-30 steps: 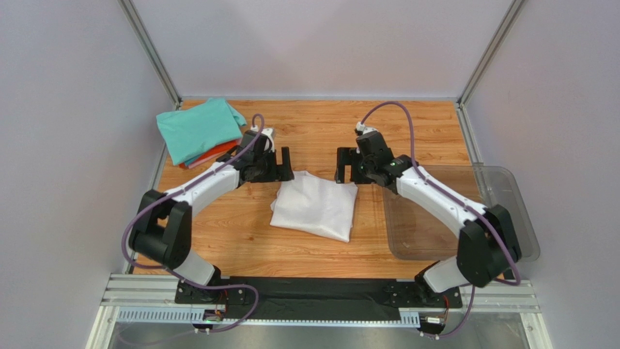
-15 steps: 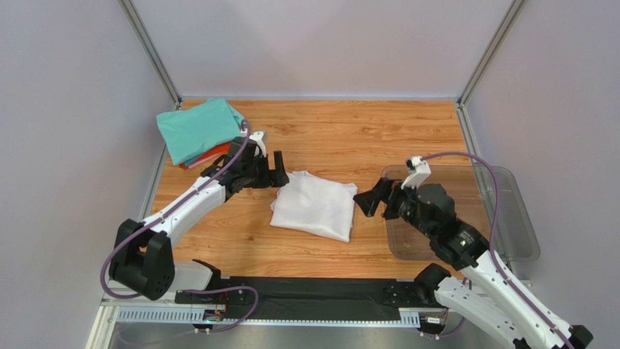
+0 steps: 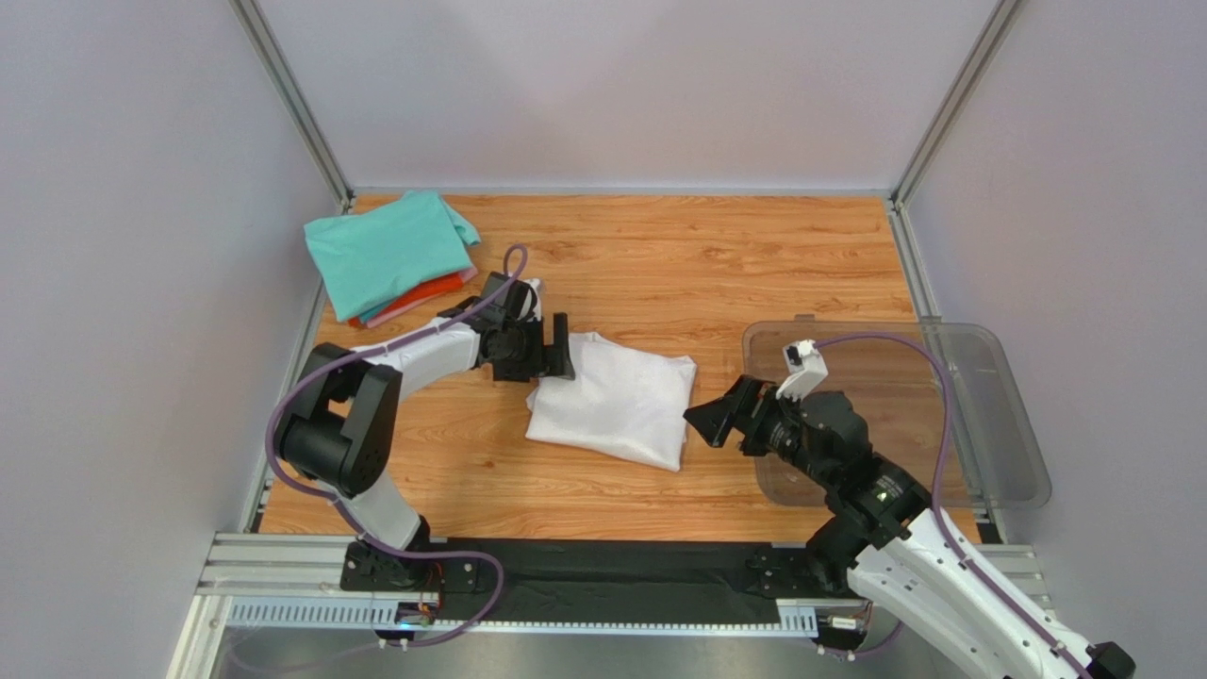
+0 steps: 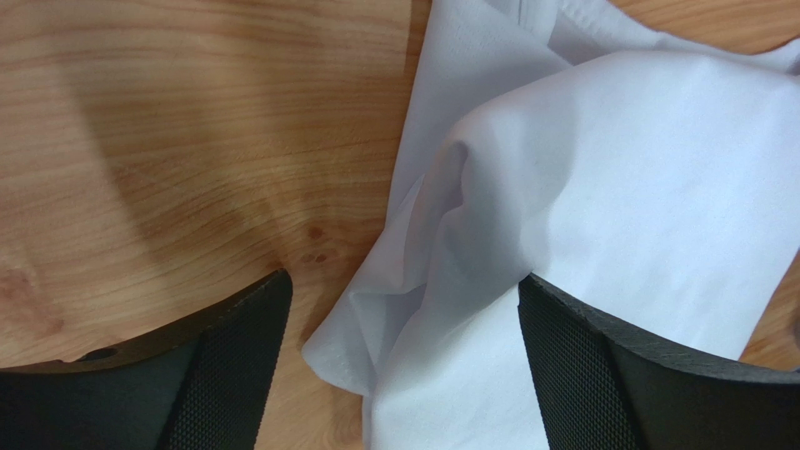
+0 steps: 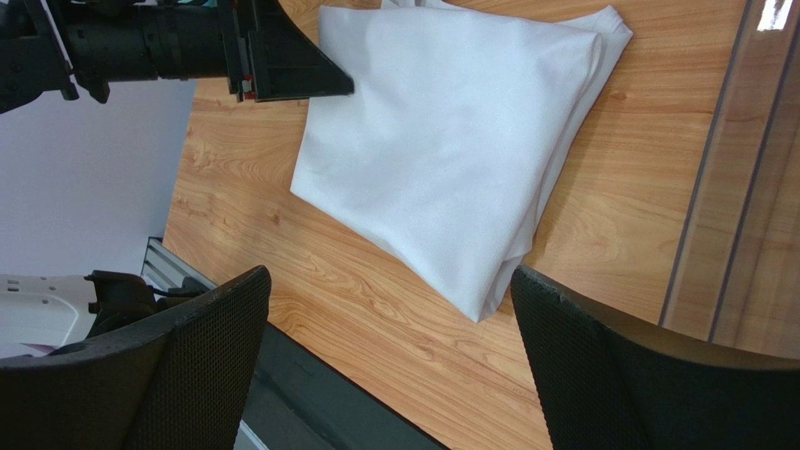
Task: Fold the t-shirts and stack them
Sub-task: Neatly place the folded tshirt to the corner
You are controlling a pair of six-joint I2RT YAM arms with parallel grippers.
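Observation:
Next, my left gripper grabs the loose folds on the stack-facing edge of the folded white t-shirt [image 3: 614,401], to stack it still folded.
A folded white t-shirt [image 3: 614,401] lies in the middle of the wooden table; it also shows in the left wrist view [image 4: 601,216] and the right wrist view [image 5: 460,141]. My left gripper [image 3: 554,347] is open, low at the shirt's far left corner, with that corner's loose folds between its fingers [image 4: 225,375]. My right gripper [image 3: 713,418] is open and empty, just right of the shirt's right edge, above the table. A stack of folded t-shirts, teal [image 3: 386,249] on top with orange-red [image 3: 432,296] and pink under it, sits at the far left.
A clear plastic bin [image 3: 964,371] stands at the right of the table, under my right arm. Metal frame posts and grey walls enclose the table. The black base rail [image 3: 624,573] runs along the near edge.
My left gripper has come down and right onto the white shirt's far left corner. My right arm has swung back from the shirt's far right corner to beside its right edge.

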